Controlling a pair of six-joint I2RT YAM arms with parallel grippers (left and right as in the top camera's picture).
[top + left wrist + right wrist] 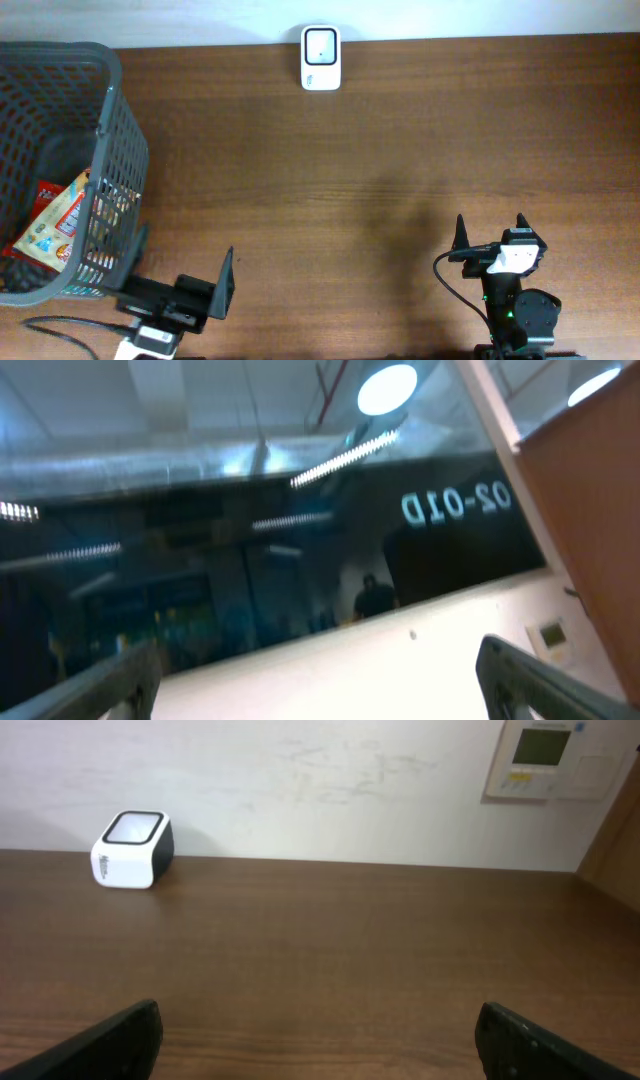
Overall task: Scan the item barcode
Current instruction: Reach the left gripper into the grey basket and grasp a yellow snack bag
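The snack packet's hidden side needs to stay free to scan. My left gripper should next grab the packet by the middle of its showing printed side (57, 223).
The item, an orange and white snack packet (55, 222), lies inside the grey mesh basket (110, 120) at the left; its barcode does not show. The white scanner (321, 58) stands at the far edge of the table, and the right wrist view has the scanner (132, 848) at its far left. My left gripper (226, 300) sits open near the front edge, just right of the basket, its camera tilted up at the ceiling, with nothing between the fingers (320, 695). My right gripper (491, 232) is open and empty at the front right, over bare wood (320, 1045).
The basket takes up the table's left side. A white wall runs behind the table, with a control panel (550, 758) mounted on it at the right. Cables loop beside both grippers.
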